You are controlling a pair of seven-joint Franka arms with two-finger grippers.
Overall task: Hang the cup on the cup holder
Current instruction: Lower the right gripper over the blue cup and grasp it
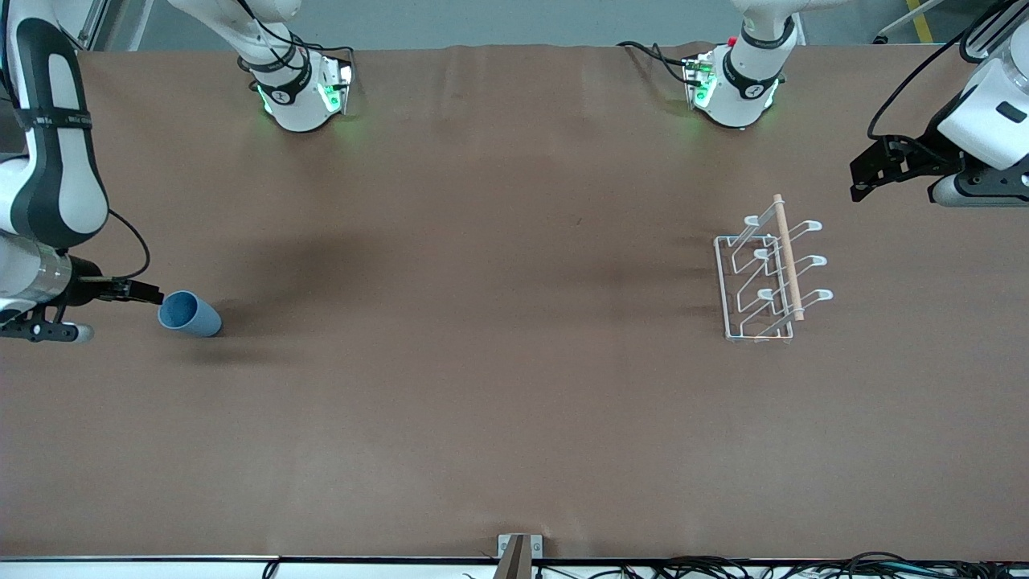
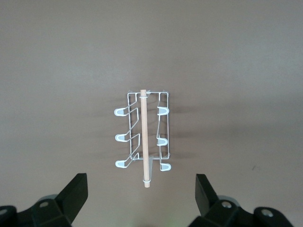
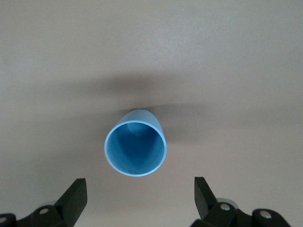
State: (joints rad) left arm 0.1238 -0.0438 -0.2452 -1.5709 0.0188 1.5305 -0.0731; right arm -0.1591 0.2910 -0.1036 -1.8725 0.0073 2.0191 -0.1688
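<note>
The light-blue cup's closed base needs to stay free for my left gripper to take, so my right gripper should grab the cup's rim (image 1: 166, 310) next.
The light-blue cup (image 1: 190, 314) stands upright on the brown table at the right arm's end, its mouth facing my right gripper (image 1: 151, 293). That gripper is open in the air well above the cup, pointing down at it. In the right wrist view the cup's open mouth (image 3: 136, 149) sits ahead of the open right gripper (image 3: 139, 189), apart from both fingers. The white wire cup holder (image 1: 788, 257) with its wooden rod stands toward the left arm's end. My left gripper (image 1: 860, 181) hangs open in the air high above it. The left wrist view looks down on the cup holder (image 2: 144, 137) past the empty left gripper (image 2: 139, 189).
Both robot bases (image 1: 301, 92) (image 1: 735, 88) stand at the table's edge farthest from the front camera. A small metal bracket (image 1: 519, 551) sits at the nearest edge, with cables (image 1: 723, 569) below it. Bare brown tabletop (image 1: 482, 322) lies between cup and holder.
</note>
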